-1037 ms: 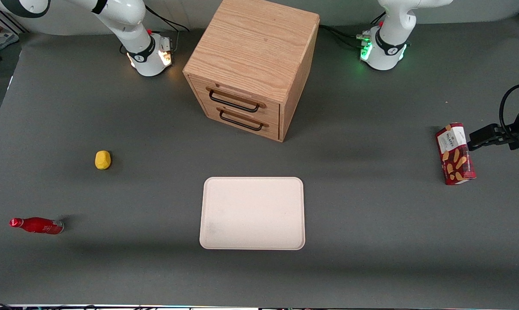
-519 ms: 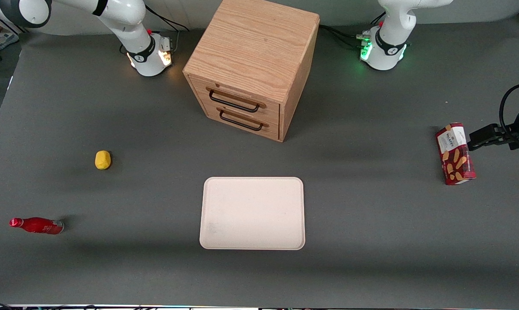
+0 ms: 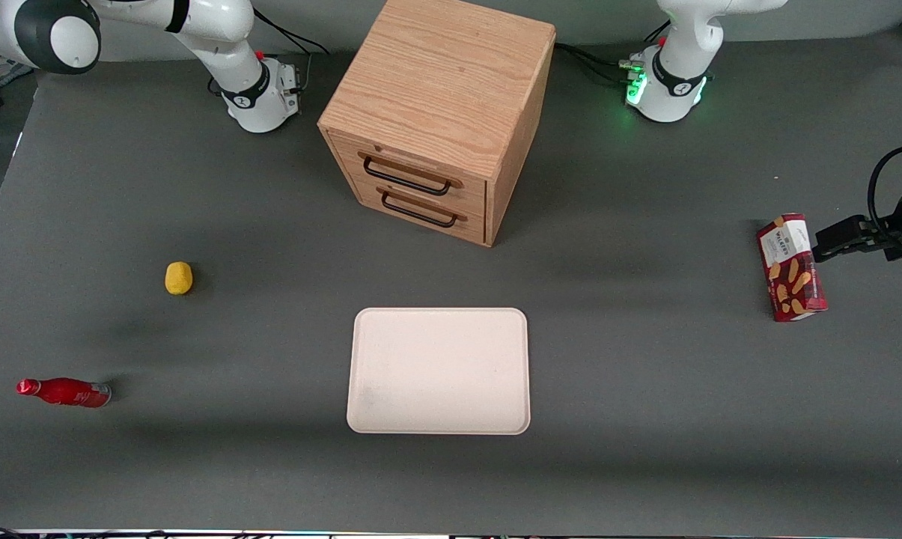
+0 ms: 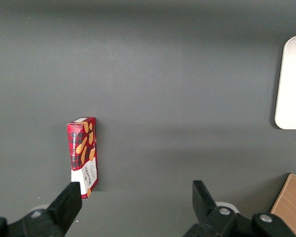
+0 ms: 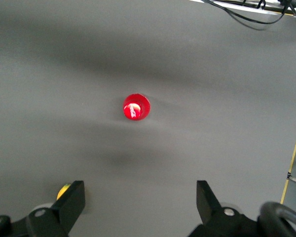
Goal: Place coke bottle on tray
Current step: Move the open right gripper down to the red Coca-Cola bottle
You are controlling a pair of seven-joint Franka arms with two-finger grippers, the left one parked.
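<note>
My right gripper grabs the bottle by its red end with the cap (image 3: 28, 387) next, to place the coke bottle on the tray (image 3: 439, 370).
The coke bottle (image 3: 65, 391) is small, red and glossy, and stands on the grey table toward the working arm's end, near the front camera. The right wrist view shows it cap-on as a red disc (image 5: 136, 107). My right gripper (image 5: 140, 202) is open and empty, high above the table, well clear of the bottle. It is out of the front view; only the arm's upper links (image 3: 196, 30) show there. The pale cream-pink tray (image 3: 439, 370) lies flat mid-table, nearer the front camera than the cabinet, with nothing on it. Its edge shows in the left wrist view (image 4: 292, 84).
A wooden two-drawer cabinet (image 3: 439, 112) stands at mid-table, farther from the camera than the tray. A small yellow lump (image 3: 179, 278) lies between the bottle and the working arm's base and shows beside one finger (image 5: 63, 191). A red biscuit box (image 3: 790, 267) lies at the parked arm's end.
The working arm's elbow has swung further into the front view, and the light on its base has gone out. Bottle, tray and the other things have not moved.
</note>
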